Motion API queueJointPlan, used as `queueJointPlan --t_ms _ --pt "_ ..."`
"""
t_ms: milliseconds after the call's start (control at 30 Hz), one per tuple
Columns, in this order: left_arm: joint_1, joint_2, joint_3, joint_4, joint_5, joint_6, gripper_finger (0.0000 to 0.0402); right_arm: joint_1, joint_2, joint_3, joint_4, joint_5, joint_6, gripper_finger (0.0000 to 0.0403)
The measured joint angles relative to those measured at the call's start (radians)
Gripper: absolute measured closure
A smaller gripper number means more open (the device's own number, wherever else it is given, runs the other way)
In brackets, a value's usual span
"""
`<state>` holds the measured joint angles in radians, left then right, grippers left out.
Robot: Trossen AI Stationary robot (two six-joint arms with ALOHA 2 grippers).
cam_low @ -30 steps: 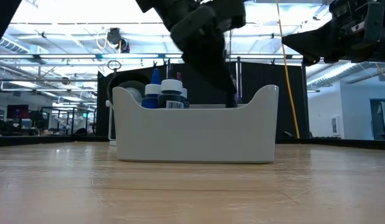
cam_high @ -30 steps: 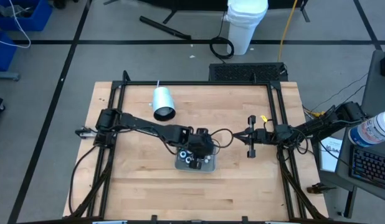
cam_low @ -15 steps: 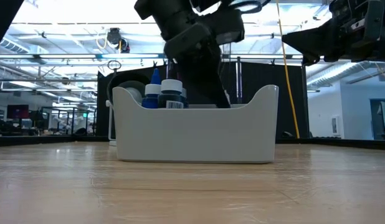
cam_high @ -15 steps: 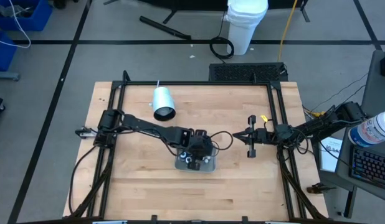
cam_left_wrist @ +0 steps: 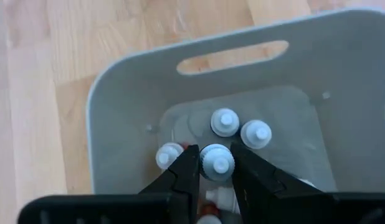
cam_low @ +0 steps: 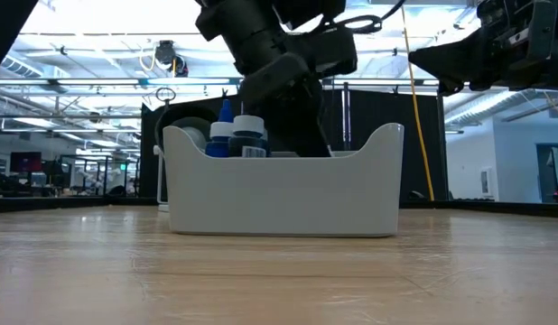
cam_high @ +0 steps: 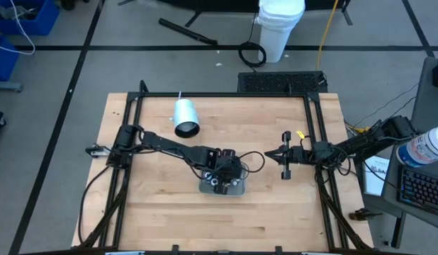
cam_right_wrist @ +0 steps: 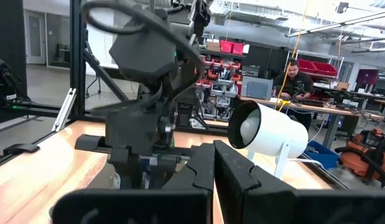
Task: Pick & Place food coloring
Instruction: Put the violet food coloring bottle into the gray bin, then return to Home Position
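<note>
The held cap [cam_left_wrist: 217, 163] is near level with the standing caps. My left gripper should release the food coloring bottle; it would settle in the tray.
A grey tray [cam_high: 238, 190] [cam_left_wrist: 118, 106] sits mid-table with several small food coloring bottles standing in it, white caps up [cam_left_wrist: 225, 121] [cam_left_wrist: 256, 134] [cam_left_wrist: 169, 155]. My left gripper [cam_left_wrist: 214, 171] [cam_high: 220, 181] reaches down into the tray and is shut on another food coloring bottle [cam_left_wrist: 216, 163]. In the low view the tray wall [cam_low: 279, 194] hides the fingertips; bottle tops [cam_low: 236, 135] stick up over the rim. My right gripper [cam_high: 285, 164] [cam_right_wrist: 214, 171] waits shut at the table's right side, holding nothing. My left gripper pinches the bottle at its white cap [cam_left_wrist: 208, 167] between the two fingers [cam_left_wrist: 187, 171], one on each side. The fingers slant steeply down from above. The bottle stands upright inside the tray among the others; whether its base rests on the tray floor is hidden.
A big white cylinder [cam_high: 184, 117] [cam_right_wrist: 267, 134] lies on the table at the far left of the tray. The tray has a handle slot [cam_left_wrist: 233, 56] in its end wall. Bare wood lies along the near side [cam_high: 219, 227]. A person sits at a desk beyond the table [cam_right_wrist: 298, 78].
My left gripper has sunk down into the tray with the bottle still between its fingers. In the low view the hand stands lower behind the tray wall than before. The tray and the other bottles have stayed put.
</note>
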<state>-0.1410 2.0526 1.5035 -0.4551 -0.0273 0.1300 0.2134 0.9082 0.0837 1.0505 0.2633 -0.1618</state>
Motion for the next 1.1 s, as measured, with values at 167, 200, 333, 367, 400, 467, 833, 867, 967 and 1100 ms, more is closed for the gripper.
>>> queueJointPlan --t_ms 167,200,333,367,400,467,833,867,967,1100 --pt "0.000 0.004 0.000 -0.002 0.000 0.003 0.0322 0.000 0.000 0.000 0.002 0.000 0.000 0.0403" --pt "0.000 0.004 0.000 0.000 0.000 0.003 0.0322 0.000 0.000 0.000 0.006 -0.001 0.000 0.0403" --pt "0.000 0.002 0.000 0.003 0.000 0.003 0.0313 0.000 0.000 0.000 0.008 -0.001 0.000 0.0403" --pt "0.000 0.000 0.000 0.006 0.000 0.003 0.0308 0.000 0.000 0.000 0.008 -0.001 0.000 0.0403" --pt "0.000 0.000 0.001 0.009 0.000 0.003 0.0301 0.000 0.000 0.000 0.007 -0.001 0.000 0.0403" --pt "0.000 0.000 0.001 0.010 0.000 0.004 0.0286 0.000 0.000 0.000 0.008 -0.001 0.000 0.0403" --pt "-0.002 -0.020 0.067 -0.086 0.000 0.044 0.0241 0.000 0.000 0.000 0.007 -0.002 0.000 0.0403" --pt "-0.005 -0.032 0.085 -0.116 0.001 0.049 0.0241 0.000 0.000 0.000 0.007 -0.002 0.000 0.0403" --pt "-0.027 -0.105 0.138 -0.250 0.026 0.074 0.0241 0.000 0.000 0.000 0.007 -0.002 0.000 0.0403" --pt "-0.096 -0.253 0.155 -0.448 -0.009 0.071 0.0248 0.000 0.000 0.000 -0.003 -0.002 0.000 0.0403"
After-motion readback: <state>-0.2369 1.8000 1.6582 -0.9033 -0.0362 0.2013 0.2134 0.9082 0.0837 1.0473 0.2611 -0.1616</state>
